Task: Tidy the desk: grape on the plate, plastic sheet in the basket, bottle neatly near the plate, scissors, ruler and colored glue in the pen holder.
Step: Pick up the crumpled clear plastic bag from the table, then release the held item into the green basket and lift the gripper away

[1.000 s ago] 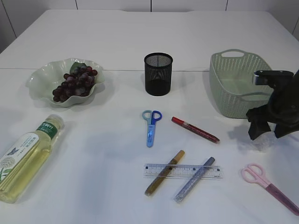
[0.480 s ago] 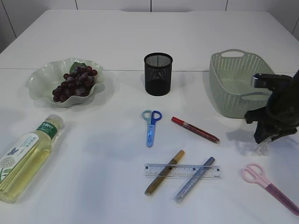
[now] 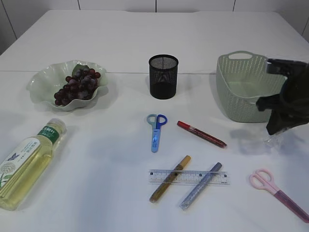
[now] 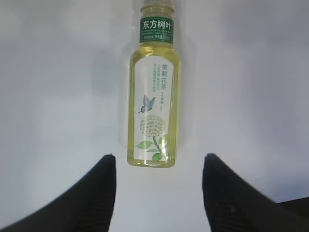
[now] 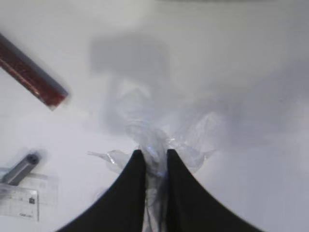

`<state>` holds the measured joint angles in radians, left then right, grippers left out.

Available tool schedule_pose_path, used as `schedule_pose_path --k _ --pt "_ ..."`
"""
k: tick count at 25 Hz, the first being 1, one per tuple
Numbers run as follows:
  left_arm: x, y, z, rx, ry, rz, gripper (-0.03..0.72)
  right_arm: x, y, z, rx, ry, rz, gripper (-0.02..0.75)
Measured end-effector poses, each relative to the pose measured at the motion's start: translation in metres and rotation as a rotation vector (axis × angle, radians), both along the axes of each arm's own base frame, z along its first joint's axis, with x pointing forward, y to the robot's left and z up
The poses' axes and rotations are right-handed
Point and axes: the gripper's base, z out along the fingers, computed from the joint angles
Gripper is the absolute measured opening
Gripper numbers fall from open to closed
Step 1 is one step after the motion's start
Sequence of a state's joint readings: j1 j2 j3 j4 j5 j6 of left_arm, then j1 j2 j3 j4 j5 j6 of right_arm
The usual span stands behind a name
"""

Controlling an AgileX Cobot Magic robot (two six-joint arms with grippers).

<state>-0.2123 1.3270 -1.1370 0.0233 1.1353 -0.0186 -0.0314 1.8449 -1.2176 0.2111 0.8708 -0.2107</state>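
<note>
The left gripper should next grab the long bottle around its labelled body point(image 3: 20, 167) to keep it balanced, since the tea point(image 3: 34, 174) fills the bottle's wide body below a slim neck.
My right gripper point(image 3: 275, 131) point(image 5: 155, 152) is shut on the crumpled clear plastic sheet point(image 5: 149, 128) point(image 3: 270, 141), held just off the table in front of the green basket point(image 3: 241, 84). My left gripper point(image 4: 159, 157) is open, well above the lying bottle point(image 4: 153, 96) point(image 3: 26, 162) without touching it. Grapes point(image 3: 77, 84) lie on the plate point(image 3: 41, 82). The black mesh pen holder point(image 3: 163, 76) stands mid-table. Blue scissors point(image 3: 155, 129), pink scissors point(image 3: 275, 191), a ruler point(image 3: 188, 177) and red point(image 3: 201, 134), gold point(image 3: 170, 178) and silver point(image 3: 201, 185) glue sticks lie in front.
The gold and silver glue sticks cross over the ruler. The pink scissors lie near the front right edge, below my right arm. The basket's near wall is close behind my right gripper. The left arm is out of the exterior view.
My right gripper has shut on the plastic sheet and risen with it, moving slightly right toward the basket. The left gripper and all other objects have stayed put.
</note>
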Motion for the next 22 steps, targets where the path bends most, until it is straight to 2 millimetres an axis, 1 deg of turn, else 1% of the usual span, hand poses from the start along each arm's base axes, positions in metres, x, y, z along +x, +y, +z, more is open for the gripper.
schedule_pose_path --k 3,6,12,15,17,19,22 --pt "0.0 0.0 0.0 0.0 0.0 0.0 0.415 -0.001 0.001 0.022 0.011 -0.026 0.006 0.097" --pt "0.0 0.0 0.0 0.0 0.0 0.0 0.415 0.002 0.002 0.049 0.021 -0.095 0.006 0.097" --pt "0.0 0.0 0.0 0.0 -0.002 0.0 0.415 0.024 0.005 0.102 0.057 -0.294 -0.011 0.094" --pt "0.0 0.0 0.0 -0.003 -0.001 0.0 0.415 0.038 0.003 0.121 0.056 -0.421 -0.038 0.093" --pt "0.0 -0.001 0.0 -0.014 0.001 0.001 0.415 0.05 0.002 0.126 0.057 -0.491 -0.069 0.093" --pt "0.0 -0.002 0.0 -0.023 0.003 0.002 0.415 0.062 0.001 0.127 0.06 -0.532 -0.092 0.093" --pt "0.0 -0.002 0.0 -0.023 0.003 0.002 0.415 0.08 0.0 0.115 0.061 -0.54 -0.106 0.094"
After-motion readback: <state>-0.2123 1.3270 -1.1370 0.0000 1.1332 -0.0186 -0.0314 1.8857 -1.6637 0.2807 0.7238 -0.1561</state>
